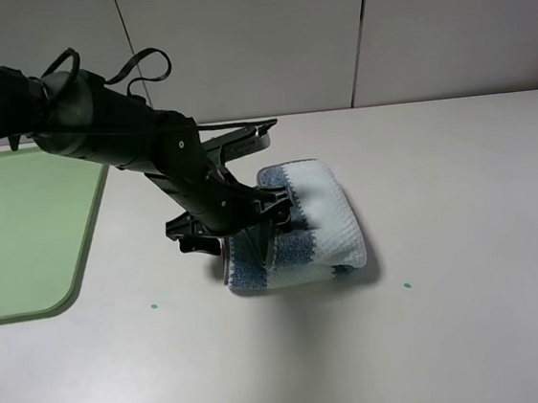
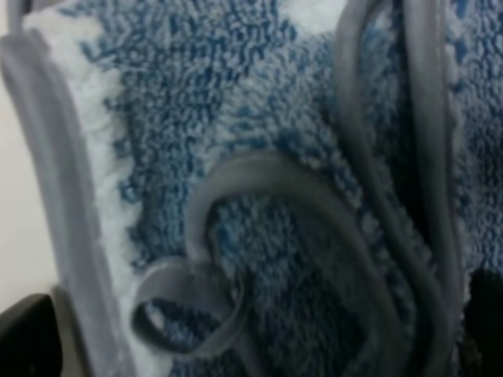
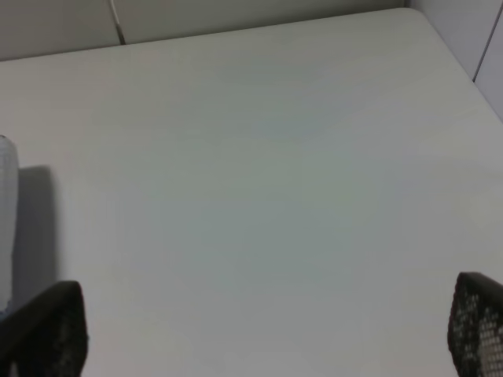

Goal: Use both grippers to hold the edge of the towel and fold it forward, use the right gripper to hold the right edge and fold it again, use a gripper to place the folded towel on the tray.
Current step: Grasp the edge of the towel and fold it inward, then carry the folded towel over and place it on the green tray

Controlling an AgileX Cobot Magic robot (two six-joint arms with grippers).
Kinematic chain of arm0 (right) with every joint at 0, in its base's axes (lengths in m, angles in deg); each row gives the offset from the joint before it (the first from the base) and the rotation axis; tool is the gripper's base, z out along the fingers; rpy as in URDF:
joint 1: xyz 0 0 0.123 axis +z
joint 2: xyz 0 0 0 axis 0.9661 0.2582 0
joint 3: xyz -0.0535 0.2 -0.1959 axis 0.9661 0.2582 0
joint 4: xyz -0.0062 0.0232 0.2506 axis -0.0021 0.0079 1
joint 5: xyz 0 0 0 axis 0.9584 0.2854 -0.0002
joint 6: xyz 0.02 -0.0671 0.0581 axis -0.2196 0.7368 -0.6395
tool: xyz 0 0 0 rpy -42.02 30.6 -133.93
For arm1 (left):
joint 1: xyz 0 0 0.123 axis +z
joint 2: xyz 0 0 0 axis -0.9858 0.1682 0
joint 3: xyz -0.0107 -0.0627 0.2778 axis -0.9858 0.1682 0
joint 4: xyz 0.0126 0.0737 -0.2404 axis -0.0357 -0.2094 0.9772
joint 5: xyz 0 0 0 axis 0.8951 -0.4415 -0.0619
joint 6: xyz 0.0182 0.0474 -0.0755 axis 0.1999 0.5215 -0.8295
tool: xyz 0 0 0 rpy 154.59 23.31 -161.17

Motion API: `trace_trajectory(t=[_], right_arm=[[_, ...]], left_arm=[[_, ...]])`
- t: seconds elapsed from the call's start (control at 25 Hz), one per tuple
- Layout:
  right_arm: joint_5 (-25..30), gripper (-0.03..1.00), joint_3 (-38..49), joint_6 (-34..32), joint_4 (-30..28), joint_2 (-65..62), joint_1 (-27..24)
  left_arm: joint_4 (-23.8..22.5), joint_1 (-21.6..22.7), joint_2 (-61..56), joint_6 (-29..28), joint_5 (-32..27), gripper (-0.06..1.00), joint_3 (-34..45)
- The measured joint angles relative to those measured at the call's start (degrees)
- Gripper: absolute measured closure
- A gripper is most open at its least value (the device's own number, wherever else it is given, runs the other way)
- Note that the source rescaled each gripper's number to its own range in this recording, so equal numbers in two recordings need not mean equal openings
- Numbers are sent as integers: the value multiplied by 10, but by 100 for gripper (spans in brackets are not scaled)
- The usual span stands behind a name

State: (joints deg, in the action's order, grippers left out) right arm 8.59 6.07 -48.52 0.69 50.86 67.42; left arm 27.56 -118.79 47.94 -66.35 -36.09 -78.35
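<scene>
The folded towel has to go on the tray. My left gripper should next grab the towel's grey hem at the corner loop [image 2: 189, 306].
The towel [image 1: 324, 220] lies folded into a thick bundle at the middle of the table, with blue and white stripes showing. My left gripper [image 1: 269, 223] is down at the towel's left end, with its fingers spread. In the left wrist view the cloth [image 2: 259, 157] fills the picture between the fingers [image 2: 23, 338]. The grey hem [image 2: 47, 157] and the corner loop [image 2: 189, 306] are close up. My right gripper [image 3: 259, 338] is open and empty over bare table, and it is out of the exterior high view. The pale-green tray [image 1: 21, 227] sits at the far left, apart from the towel.
The white table [image 1: 461, 200] ends at a panelled wall [image 1: 252, 40] at the back. Two small green dots [image 1: 153, 307] [image 1: 408, 286] mark the table in front of the towel. The left arm [image 1: 77, 116] reaches in over the tray's back right corner.
</scene>
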Motion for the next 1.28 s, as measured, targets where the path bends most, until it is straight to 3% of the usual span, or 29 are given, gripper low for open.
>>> trace_trajectory(t=[0.4, 0.52, 0.68, 0.88, 1.04, 1.28], right_arm=[[0, -3, 0, 0, -1, 0, 0], [0, -3, 0, 0, -1, 0, 0], [0, -3, 0, 0, -1, 0, 0], [0, -3, 0, 0, -1, 0, 0], [0, -3, 0, 0, -1, 0, 0], [0, -3, 0, 0, -1, 0, 0]], left_arm=[[7, -1, 15, -1, 10, -5, -5], [6, -1, 16, -1, 11, -1, -6], [8, -1, 19, -1, 18, 18, -6], [13, -2, 24, -2, 25, 54, -6], [13, -3, 24, -2, 27, 75, -6], [13, -3, 24, -2, 24, 76, -6]])
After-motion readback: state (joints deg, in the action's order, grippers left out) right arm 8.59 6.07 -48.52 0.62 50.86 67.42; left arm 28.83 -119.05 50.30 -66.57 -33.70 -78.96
